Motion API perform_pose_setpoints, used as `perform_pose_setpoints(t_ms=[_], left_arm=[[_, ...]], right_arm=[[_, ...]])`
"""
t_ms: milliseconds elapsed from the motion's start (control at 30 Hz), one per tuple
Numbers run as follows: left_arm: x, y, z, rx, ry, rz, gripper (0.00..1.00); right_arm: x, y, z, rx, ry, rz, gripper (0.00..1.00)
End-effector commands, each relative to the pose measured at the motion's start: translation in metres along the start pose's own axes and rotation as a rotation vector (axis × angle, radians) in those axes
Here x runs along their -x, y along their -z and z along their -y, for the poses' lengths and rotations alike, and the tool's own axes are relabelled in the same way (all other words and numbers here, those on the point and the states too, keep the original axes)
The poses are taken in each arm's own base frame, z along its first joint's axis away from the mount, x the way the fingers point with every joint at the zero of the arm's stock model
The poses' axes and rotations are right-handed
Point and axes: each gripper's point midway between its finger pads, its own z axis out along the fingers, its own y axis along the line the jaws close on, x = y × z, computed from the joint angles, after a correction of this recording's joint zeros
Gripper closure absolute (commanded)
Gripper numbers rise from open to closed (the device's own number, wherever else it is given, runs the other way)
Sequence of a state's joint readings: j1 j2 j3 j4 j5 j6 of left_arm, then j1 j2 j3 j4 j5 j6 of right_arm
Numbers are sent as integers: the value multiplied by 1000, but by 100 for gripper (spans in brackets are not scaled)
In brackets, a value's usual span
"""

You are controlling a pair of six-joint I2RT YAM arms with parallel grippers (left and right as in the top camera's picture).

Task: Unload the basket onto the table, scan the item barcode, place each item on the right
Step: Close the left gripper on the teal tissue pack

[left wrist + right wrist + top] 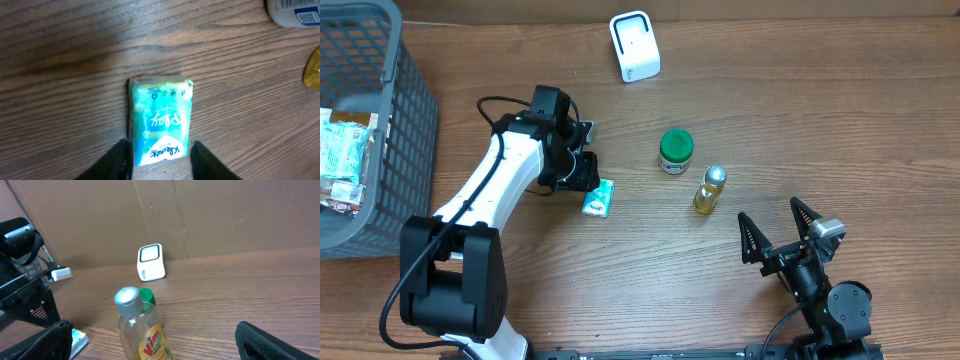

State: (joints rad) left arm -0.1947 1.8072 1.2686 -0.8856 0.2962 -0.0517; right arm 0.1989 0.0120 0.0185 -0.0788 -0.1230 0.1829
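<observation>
My left gripper is to grab the tissue pack by a fold around the pack's middle, so it can lift the pack off the table to scan the barcode.
A teal-and-white Kleenex tissue pack [599, 198] lies flat on the wooden table. In the left wrist view the pack [161, 122] has its near end between my left gripper's [161, 148] black fingers. The left finger sits against the pack's edge, while a strip of table shows beside the right finger. The left gripper [586, 183] is open and low over the pack. A white barcode scanner [634, 46] stands at the back of the table, also in the right wrist view [150, 262]. My right gripper [777, 226] rests wide open near the front right, holding nothing.
A clear Vim bottle [710, 189] with a silver cap stands upright, close in front of the right gripper [152, 330]. A green-lidded jar [675, 151] stands behind the bottle. At the far left is a grey plastic basket [390, 110] with packets inside.
</observation>
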Motion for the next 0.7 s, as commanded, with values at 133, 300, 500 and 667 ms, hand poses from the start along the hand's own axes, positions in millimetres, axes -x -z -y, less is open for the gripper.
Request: perform_pose_setpoints(t_ms=[133, 300, 500, 667], left_arm=[[-13, -17, -17, 71, 52, -37, 57], [-20, -32, -22, 69, 53, -26, 60], [-14, -35, -22, 66, 63, 5, 62], [-16, -36, -22, 66, 67, 0, 63]], right_arm=[[-3, 0, 0, -1, 8, 0, 0], [-3, 0, 0, -1, 8, 0, 0], [-3, 0, 0, -1, 8, 0, 0], [-3, 0, 0, -1, 8, 0, 0]])
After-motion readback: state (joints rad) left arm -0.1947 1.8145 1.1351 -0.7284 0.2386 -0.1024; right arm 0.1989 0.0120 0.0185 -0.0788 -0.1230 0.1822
